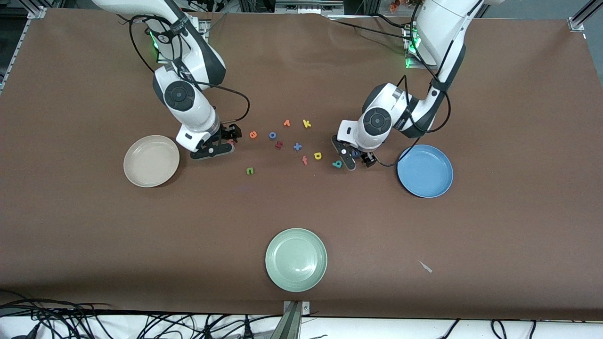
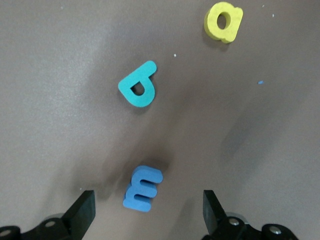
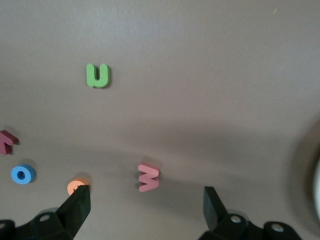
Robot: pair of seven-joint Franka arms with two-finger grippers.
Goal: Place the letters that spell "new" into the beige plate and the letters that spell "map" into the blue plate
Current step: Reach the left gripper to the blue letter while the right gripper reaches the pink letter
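In the wrist view my left gripper's fingers reach down on either side of the blue m and would catch it, so it is time to close now.
My left gripper (image 2: 149, 212) is open low over the table next to the blue plate (image 1: 425, 171), its fingers on either side of the blue m (image 2: 143, 188). The teal p (image 2: 139, 85) and yellow a (image 2: 223, 21) lie close by. My right gripper (image 3: 147, 210) is open beside the beige plate (image 1: 151, 161), with the pink w (image 3: 148, 178) just ahead of the gap between its fingers. One fingertip reaches the orange e (image 3: 77, 186). The green n (image 3: 98, 75) lies apart, nearer the front camera. Both plates hold nothing.
In the middle of the table lie a blue o (image 1: 272, 135), an orange v (image 1: 286, 123), a yellow k (image 1: 306, 124), a blue x (image 1: 297, 147), a red f (image 1: 305, 160) and a dark red letter (image 1: 279, 145). A pale green plate (image 1: 296, 259) sits near the front edge.
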